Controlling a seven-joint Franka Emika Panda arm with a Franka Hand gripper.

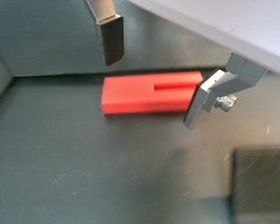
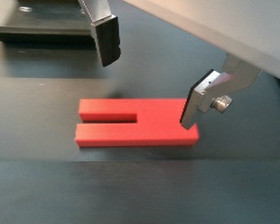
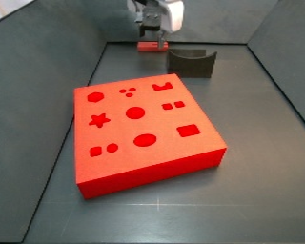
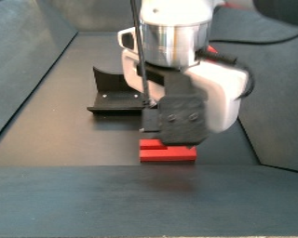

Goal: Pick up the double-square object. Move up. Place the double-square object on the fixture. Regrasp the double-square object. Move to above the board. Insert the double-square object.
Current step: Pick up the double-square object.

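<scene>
My gripper grabs the double-square object by its long sides next, to set it on the fixture [image 3: 193, 60] [image 1: 262, 185].
The double-square object [image 1: 152, 94] is a small flat red piece with a slot, lying on the dark floor; it also shows in the other wrist view [image 2: 133, 122] and in both side views [image 3: 150, 45] [image 4: 167, 152]. My gripper [image 1: 152, 74] hangs just above it, open and empty, also seen from the other wrist camera [image 2: 150, 77]; one finger [image 1: 111, 39] is off the piece and the other finger [image 1: 206, 98] is at its end. The dark fixture [image 3: 193, 60] [image 4: 115, 94] stands beside it. The red board [image 3: 144, 127] lies nearer the front.
Grey walls enclose the floor on all sides [image 3: 66, 57]. The fixture's base [image 2: 43, 33] lies close behind one finger. A dark patch [image 1: 262, 179] shows at a corner of a wrist view.
</scene>
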